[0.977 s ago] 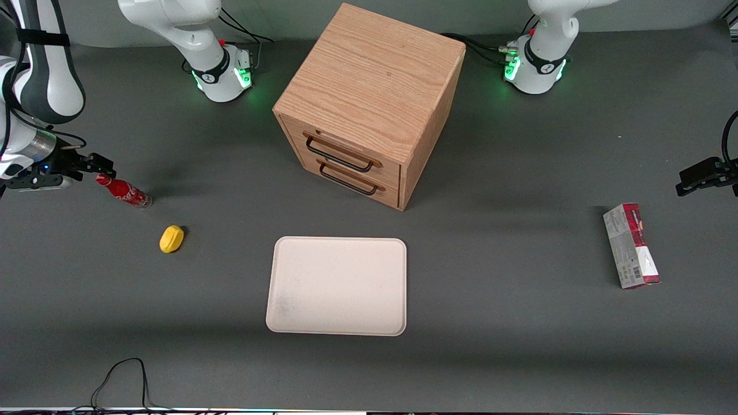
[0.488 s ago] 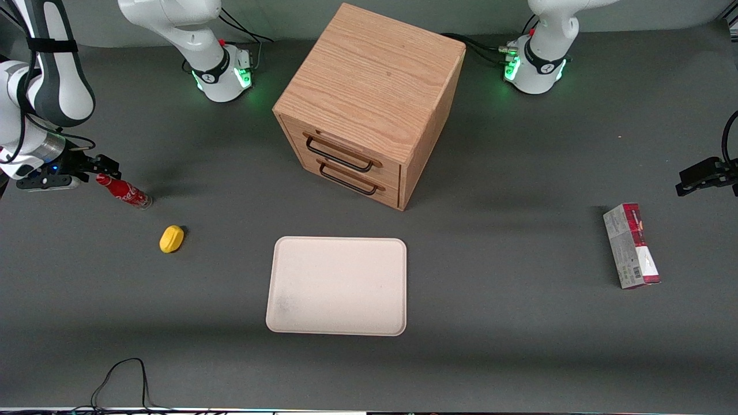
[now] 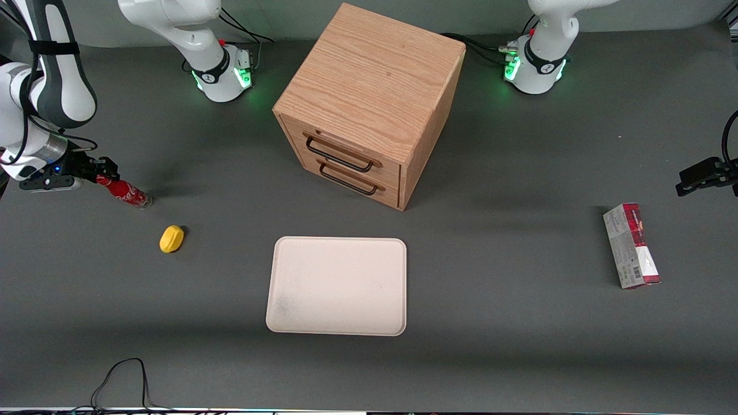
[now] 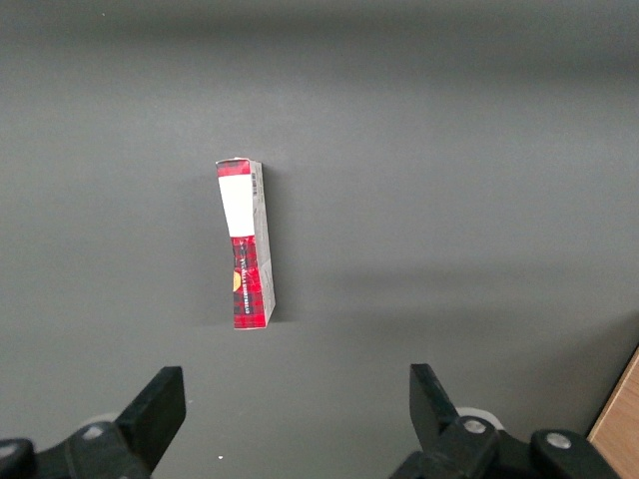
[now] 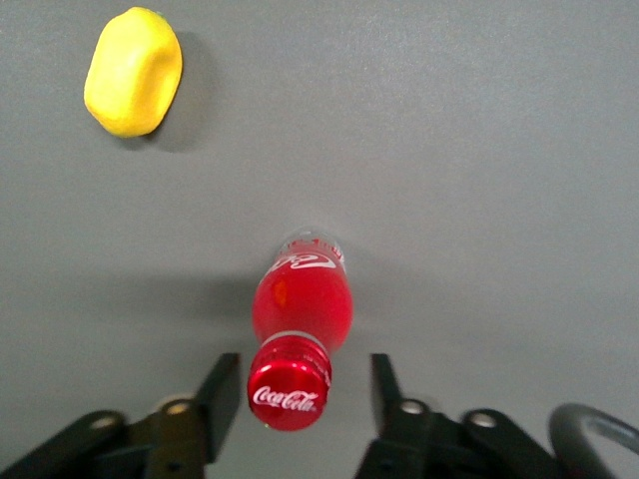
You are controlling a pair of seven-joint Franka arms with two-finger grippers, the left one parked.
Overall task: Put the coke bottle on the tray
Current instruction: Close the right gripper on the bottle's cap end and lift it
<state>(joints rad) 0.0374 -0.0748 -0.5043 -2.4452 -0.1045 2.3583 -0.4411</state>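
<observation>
My right gripper picks up the coke bottle by its red cap end [image 5: 290, 389] next, to put it down on the tray.
The coke bottle [image 3: 128, 195] stands on the grey table toward the working arm's end; it is slim and red, with a red cap and white script. In the right wrist view I look down on the bottle [image 5: 303, 299] and its cap. My right gripper [image 3: 107, 169] is open just above the bottle's top, and in the right wrist view the gripper [image 5: 305, 377] has one finger on each side of the cap, with a gap on both sides. The cream tray [image 3: 337, 285] lies flat and bare near the table's middle, nearer the front camera than the cabinet.
A yellow lemon-shaped object [image 3: 171, 238] [image 5: 133, 72] lies between the bottle and the tray. A wooden drawer cabinet [image 3: 369, 104] stands at mid-table. A red-and-grey carton [image 3: 631, 245] [image 4: 245, 242] lies toward the parked arm's end.
My right arm has shifted a little toward the bottle and the gripper now sits around its cap. The bottle has not moved.
</observation>
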